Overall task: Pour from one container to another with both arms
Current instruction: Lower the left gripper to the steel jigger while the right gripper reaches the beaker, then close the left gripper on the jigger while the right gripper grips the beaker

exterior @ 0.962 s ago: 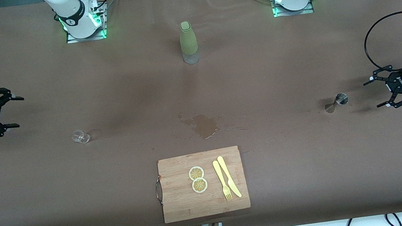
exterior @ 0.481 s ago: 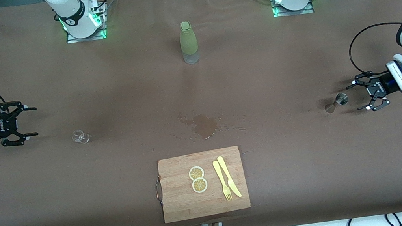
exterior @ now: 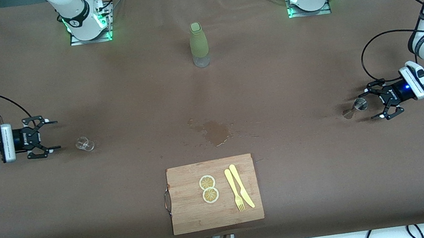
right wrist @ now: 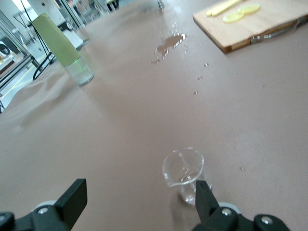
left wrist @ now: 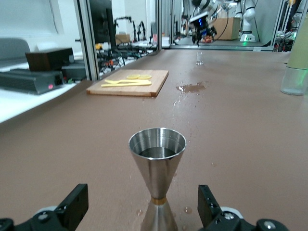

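Observation:
The right gripper picks up the beaker by its body next, so that the small clear glass beaker's spouted rim stays free for the pouring.
A steel hourglass-shaped jigger stands upright on the brown table toward the left arm's end. My left gripper is open and level with the jigger's lower half. Its fingertips are just short of the jigger, and neither touches it. A small clear glass beaker stands toward the right arm's end. My right gripper is open and low, just short of the beaker, which sits close to one of its fingers.
A green-sleeved bottle stands mid-table near the robot bases. A wet spill marks the table's middle. Nearer the front camera lies a wooden cutting board with two lemon slices, a yellow fork and a knife.
Both grippers have come in from the table's ends and dropped lower. The left one has closed in on the jigger and the right one has closed in on the beaker. Both containers stayed put.

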You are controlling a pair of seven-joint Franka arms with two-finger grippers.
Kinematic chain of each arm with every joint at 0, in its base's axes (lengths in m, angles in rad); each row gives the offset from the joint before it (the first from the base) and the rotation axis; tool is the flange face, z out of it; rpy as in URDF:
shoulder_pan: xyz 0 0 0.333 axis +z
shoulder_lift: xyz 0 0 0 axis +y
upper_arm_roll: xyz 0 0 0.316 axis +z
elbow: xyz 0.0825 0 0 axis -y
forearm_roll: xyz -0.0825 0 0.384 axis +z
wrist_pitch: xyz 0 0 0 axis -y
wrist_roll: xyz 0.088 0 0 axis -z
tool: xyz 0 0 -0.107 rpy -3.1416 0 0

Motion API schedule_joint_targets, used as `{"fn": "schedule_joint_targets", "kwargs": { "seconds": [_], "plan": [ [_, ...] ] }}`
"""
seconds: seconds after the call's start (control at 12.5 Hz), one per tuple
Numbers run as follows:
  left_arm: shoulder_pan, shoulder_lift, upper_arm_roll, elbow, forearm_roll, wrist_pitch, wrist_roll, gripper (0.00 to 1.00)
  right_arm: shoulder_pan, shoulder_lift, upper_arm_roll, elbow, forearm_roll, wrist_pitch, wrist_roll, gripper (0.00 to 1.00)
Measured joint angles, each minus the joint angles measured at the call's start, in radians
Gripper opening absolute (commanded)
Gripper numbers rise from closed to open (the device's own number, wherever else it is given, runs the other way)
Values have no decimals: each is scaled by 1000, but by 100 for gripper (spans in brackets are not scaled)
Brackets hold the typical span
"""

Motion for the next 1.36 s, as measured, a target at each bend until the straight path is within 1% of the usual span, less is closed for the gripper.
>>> {"fn": "schedule_joint_targets", "kwargs": {
  "seconds": [0.16,0.32,0.56,0.64,0.8,0.88,1.2,1.28,1.36],
  "plan": [
    [-19,38,-2,0,-35,-3,44,100,-3,65,0,2,61,23,-115,100],
    [-34,69,-3,0,-69,-4,80,100,-7,105,0,5,108,36,-194,100],
    [-48,87,-4,1,-96,-7,98,99,-9,140,0,34,126,36,-261,100],
    [-52,89,-4,1,-105,-9,98,90,-9,155,2,53,126,37,-277,100],
    [-62,95,-4,2,-118,-9,98,51,-9,182,7,77,127,37,-300,100],
    [-67,97,-4,2,-124,-10,98,39,-9,191,10,82,127,37,-307,100],
    [-74,101,-4,2,-142,-22,98,30,5,200,18,86,128,37,-315,100],
    [-74,103,-4,2,-145,-25,98,25,12,200,21,87,128,38,-315,100],
    [-74,107,-4,2,-149,-28,98,14,19,200,25,88,128,45,-315,100]
  ]
}}
